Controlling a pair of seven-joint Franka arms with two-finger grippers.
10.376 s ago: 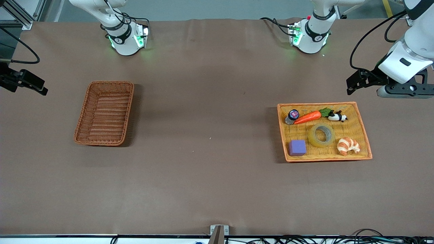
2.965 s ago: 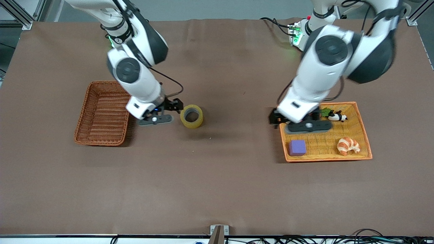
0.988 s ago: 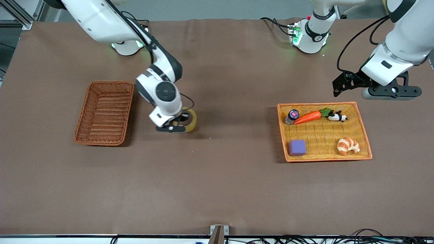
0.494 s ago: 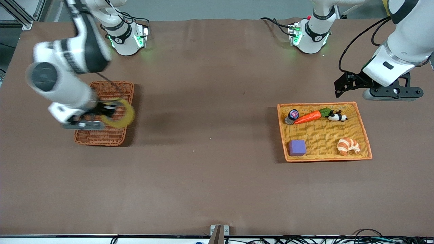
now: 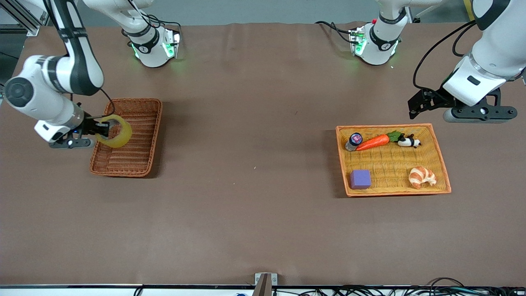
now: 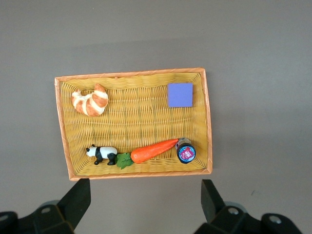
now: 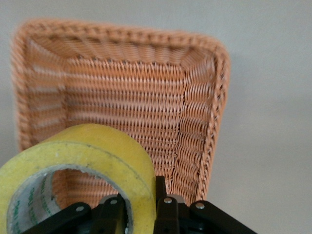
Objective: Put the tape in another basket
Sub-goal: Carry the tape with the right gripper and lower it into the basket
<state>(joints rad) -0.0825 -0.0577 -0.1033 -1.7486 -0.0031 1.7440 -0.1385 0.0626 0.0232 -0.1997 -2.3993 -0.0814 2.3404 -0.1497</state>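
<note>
My right gripper needs to lower the yellow tape farther in before it lets go, because the tape is hanging above the woven basket's rim.
The yellowish tape (image 5: 118, 132) hangs in my right gripper (image 5: 102, 129) over the reddish-brown woven basket (image 5: 132, 158), above its long rim toward the right arm's end of the table. In the right wrist view the tape (image 7: 92, 153) fills the foreground. The right gripper (image 7: 141, 204) is shut on the tape's wall, one finger inside the ring and one outside, with the basket (image 7: 131, 92) below. My left gripper (image 5: 416, 107) is open and empty over the table beside the orange-yellow tray (image 5: 439, 154). In the left wrist view the left gripper (image 6: 144, 200) has its fingers wide apart.
The orange-yellow tray (image 6: 131, 74) holds a croissant (image 6: 90, 101), a purple block (image 6: 180, 94), a carrot (image 6: 153, 150), a toy panda (image 6: 101, 153) and a small capped jar (image 6: 186, 153). The two arm bases stand along the table's edge farthest from the front camera.
My right gripper has carried the tape across the basket toward the right arm's end of the table. The left arm has barely moved.
</note>
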